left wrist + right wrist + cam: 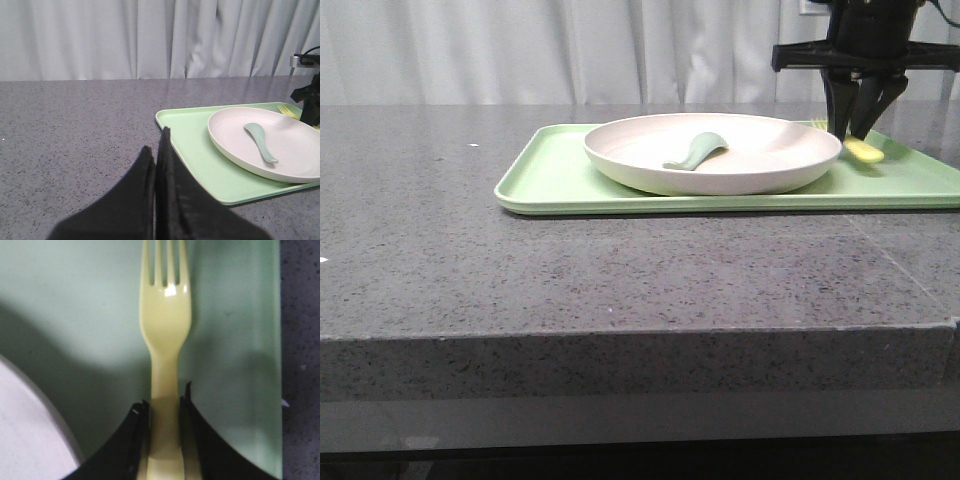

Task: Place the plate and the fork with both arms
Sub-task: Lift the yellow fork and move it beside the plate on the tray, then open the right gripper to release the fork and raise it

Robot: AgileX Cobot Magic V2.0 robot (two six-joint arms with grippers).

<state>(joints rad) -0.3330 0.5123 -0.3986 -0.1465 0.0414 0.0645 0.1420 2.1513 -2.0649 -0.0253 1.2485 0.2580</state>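
I should open my right gripper now. The fork [165,315] is low over the green tray, beside the plate, so the fork would stay on the tray.
The off-white plate [760,165] rests on the light green tray [550,180], also seen in the left wrist view as the plate [295,150]. The pale yellow fork [165,315] is held just above the tray to the plate's right, tines pointing away from me. My right gripper [164,402] reaches down over it, one finger pressed against each side of the handle, and the fork's handle end [863,151] shows just below the right gripper [853,130]. My left gripper [156,145] is shut on nothing, over bare table left of the tray, and is out of the front view.
A sage green spoon [695,152] lies inside the plate. The grey stone table [620,280] has its front edge near the camera. The tray [195,145] has a low raised rim. White curtains hang behind the table.
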